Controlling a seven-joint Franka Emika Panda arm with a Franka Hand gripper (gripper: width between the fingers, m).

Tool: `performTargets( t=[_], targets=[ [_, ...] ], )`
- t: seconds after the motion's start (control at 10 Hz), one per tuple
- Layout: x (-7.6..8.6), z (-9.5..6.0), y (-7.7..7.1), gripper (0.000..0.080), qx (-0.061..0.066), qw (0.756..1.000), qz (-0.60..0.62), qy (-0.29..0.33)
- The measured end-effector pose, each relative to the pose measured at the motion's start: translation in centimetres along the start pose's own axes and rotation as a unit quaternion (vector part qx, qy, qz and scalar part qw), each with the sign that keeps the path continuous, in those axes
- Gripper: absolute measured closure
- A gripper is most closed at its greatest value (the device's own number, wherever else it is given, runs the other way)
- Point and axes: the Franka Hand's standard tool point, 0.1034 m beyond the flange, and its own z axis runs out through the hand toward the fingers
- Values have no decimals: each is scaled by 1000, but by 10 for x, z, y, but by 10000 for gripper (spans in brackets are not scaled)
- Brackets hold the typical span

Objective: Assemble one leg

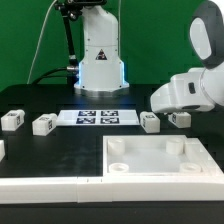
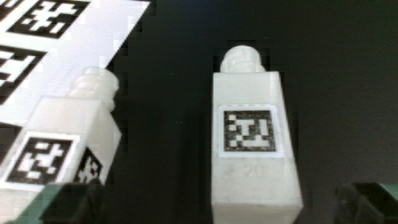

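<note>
My gripper grabs the white leg by its tagged square body [image 2: 253,150] next, since its round threaded tip stays free to enter the tabletop's corner socket.
In the wrist view a white leg [image 2: 249,130] with a black-and-white tag on its face lies between my gripper's [image 2: 217,205] two dark fingertips [image 2: 63,205]. The jaws stand wide apart, one on each side, not touching it. A second leg [image 2: 68,130] lies beside it, next to the marker board [image 2: 54,40]. In the exterior view these are the two legs at the right, one [image 1: 179,119] under my white hand [image 1: 185,92] and one [image 1: 150,122] nearer the marker board [image 1: 97,117]. The fingers are hidden there. Two more legs [image 1: 43,124] lie at the left [image 1: 12,120].
A large white square tray-like piece [image 1: 160,158] with round corner sockets lies at the front right. A white strip [image 1: 40,188] runs along the front left. The robot base [image 1: 98,60] stands behind the marker board. The table is black.
</note>
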Motion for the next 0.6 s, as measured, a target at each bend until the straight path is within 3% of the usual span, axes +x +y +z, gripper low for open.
performTargets(
  t=[0.4, 0.6],
  targets=[
    [0, 30, -4, 150, 5, 1000, -1, 9],
    [1, 38, -6, 150, 4, 1000, -2, 6]
  ],
)
